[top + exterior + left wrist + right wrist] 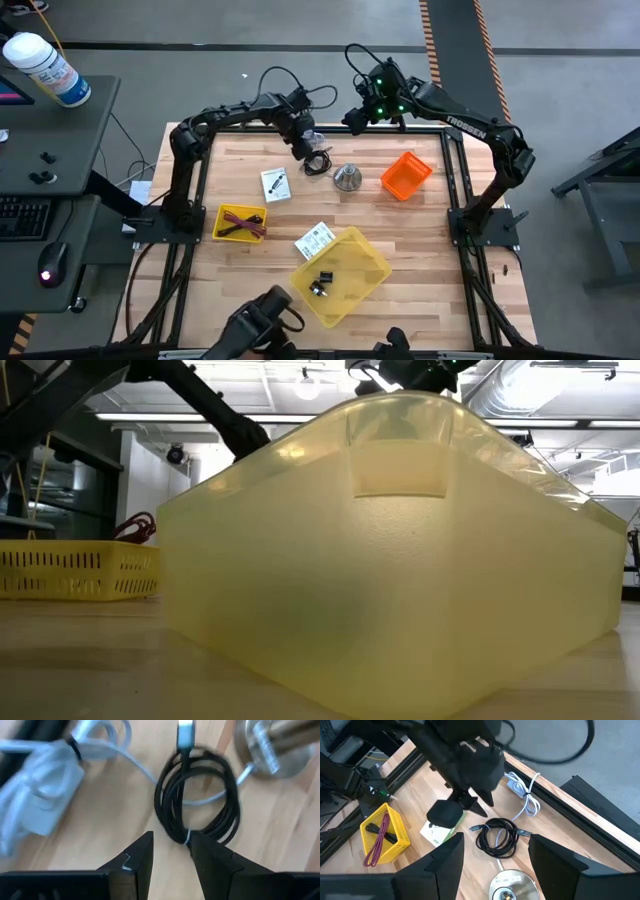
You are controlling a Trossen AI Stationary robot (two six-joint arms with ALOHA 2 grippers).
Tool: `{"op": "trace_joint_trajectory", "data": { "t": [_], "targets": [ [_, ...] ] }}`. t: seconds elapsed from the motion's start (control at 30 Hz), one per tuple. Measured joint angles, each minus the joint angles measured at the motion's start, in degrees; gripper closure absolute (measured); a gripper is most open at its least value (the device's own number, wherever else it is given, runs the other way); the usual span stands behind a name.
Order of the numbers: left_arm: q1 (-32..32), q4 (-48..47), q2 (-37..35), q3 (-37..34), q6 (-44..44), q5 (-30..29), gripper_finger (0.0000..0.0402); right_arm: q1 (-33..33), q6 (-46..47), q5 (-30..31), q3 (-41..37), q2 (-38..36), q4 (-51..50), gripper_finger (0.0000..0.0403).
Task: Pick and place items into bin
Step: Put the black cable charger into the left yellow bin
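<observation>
I will put the black cable (318,163) in the yellow basket, so I will grab it by the tied part of its coil with my left gripper next.
The coiled black cable (318,163) lies flat on the wooden table near its far edge, beside the silver lamp socket on a round base (347,178). My left gripper (172,851) is open and points down just short of the coil (197,795), its fingertips at the coil's near rim. My right gripper (496,840) is open and hangs high over the far edge, looking down on the coil (495,836). A white box with a black mark (275,184) and a small white printed box (315,240) lie flat. A black clip (322,283) sits inside the yellow translucent bin (355,255).
A small yellow basket (240,222) on the table's left holds a purple-red cable (377,842). An orange bin (406,175) stands at the right. A bundled white cable (50,785) lies by the far rail. In the low view the yellow bin (400,560) blocks most of the table.
</observation>
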Motion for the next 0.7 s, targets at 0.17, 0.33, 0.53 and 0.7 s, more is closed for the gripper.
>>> {"op": "trace_joint_trajectory", "data": {
  "t": [0.17, 0.33, 0.53, 0.7],
  "targets": [
    [-0.1, -2.0, 2.8, 0.0, 3.5, -0.4, 0.0279, 0.0, 0.1, 0.0, 0.0, 0.0, 0.1, 0.0192],
    [0.0, -0.9, 3.3, 0.0, 4.4, 0.5, 0.0279, 0.0, 0.9, 0.2, 0.0, 0.0, 0.4, 0.0192],
    [-0.4, 1.5, 3.5, 0.0, 2.9, 1.6, 0.0279, 0.0, 1.0, 0.4, 0.0, 0.0, 0.4, 0.0192],
    [-1.3, 2.6, 4.6, 0.1, 0.9, 0.7, 0.0279, 0.0, 1.0, 0.4, 0.0, 0.0, 0.4, 0.0192]
  ]
}}
